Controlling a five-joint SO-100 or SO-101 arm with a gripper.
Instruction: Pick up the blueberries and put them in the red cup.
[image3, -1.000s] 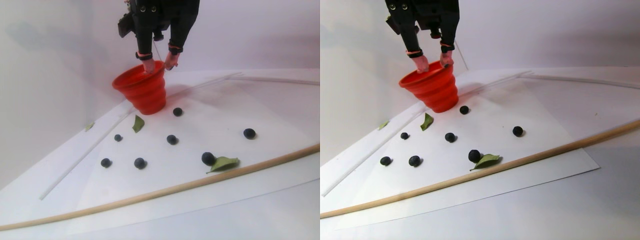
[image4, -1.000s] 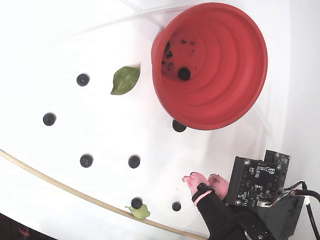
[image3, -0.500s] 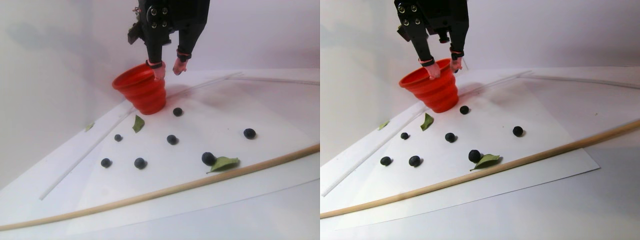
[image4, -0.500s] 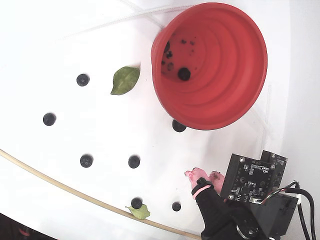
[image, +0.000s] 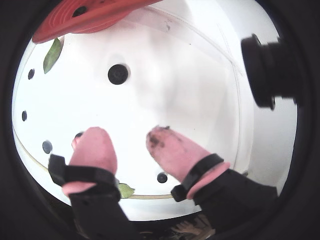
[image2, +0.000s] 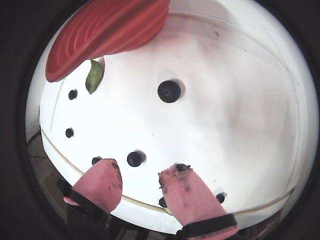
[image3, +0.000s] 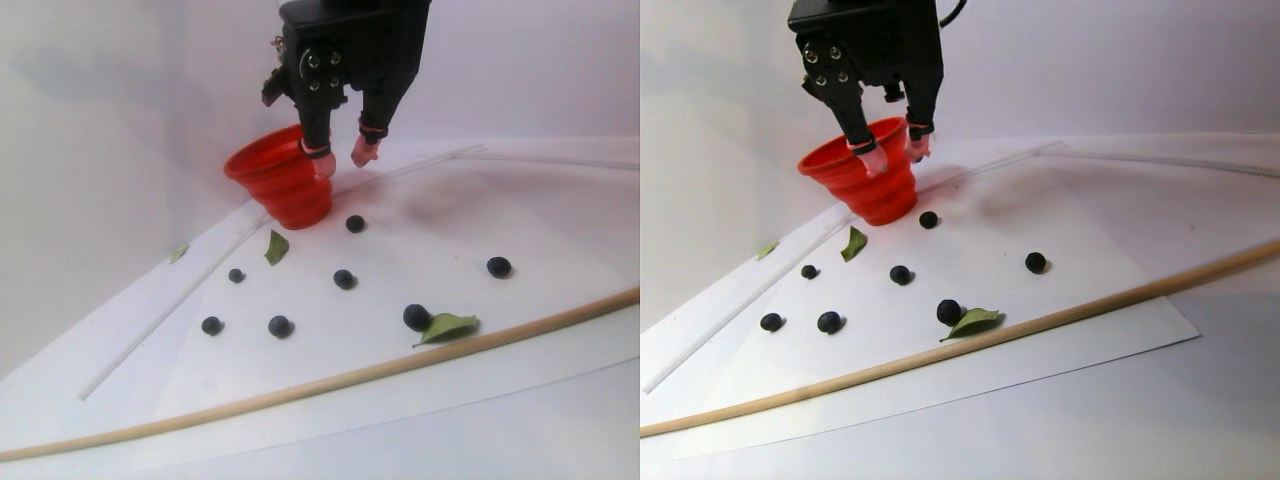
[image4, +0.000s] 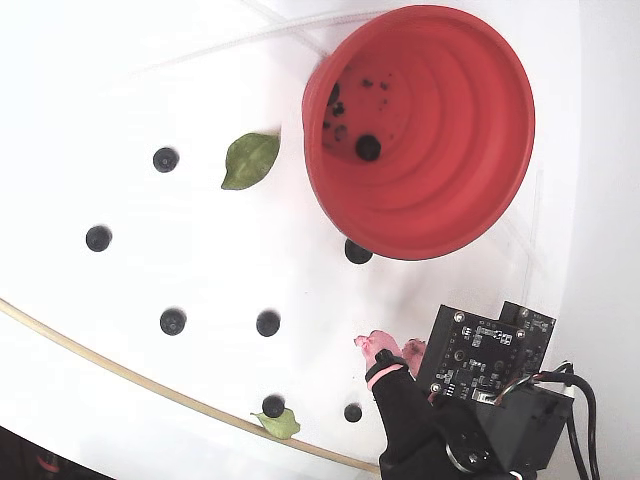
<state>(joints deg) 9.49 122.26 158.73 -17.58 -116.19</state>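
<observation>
I should next pick up the dark blueberry by its round sides to put it in the red cup (image: 100, 20).
The red cup (image4: 440, 200) stands at the back of the white sheet, with two blueberries (image4: 368, 147) and dark specks at its bottom. Several blueberries lie loose on the sheet; the closest one (image4: 358, 252) sits at the cup's base. My gripper (image4: 385, 347) hangs open above the sheet beside the cup (image3: 285, 190), apart from it, and its pink, stained fingertips hold nothing. In both wrist views that closest blueberry (image: 118, 74) (image2: 169, 91) lies beyond the open gripper (image: 127, 136) (image2: 141, 172). The cup's rim (image: 90, 17) (image2: 110, 30) fills the top left.
One green leaf (image4: 250, 160) lies left of the cup, another (image4: 282, 425) touches a berry by the long wooden rod (image4: 120, 370). The rod (image3: 400, 360) runs along the sheet's near side. A white wall stands behind the cup.
The gripper has come down a little lower beside the cup. It stays open. No berry or leaf has moved.
</observation>
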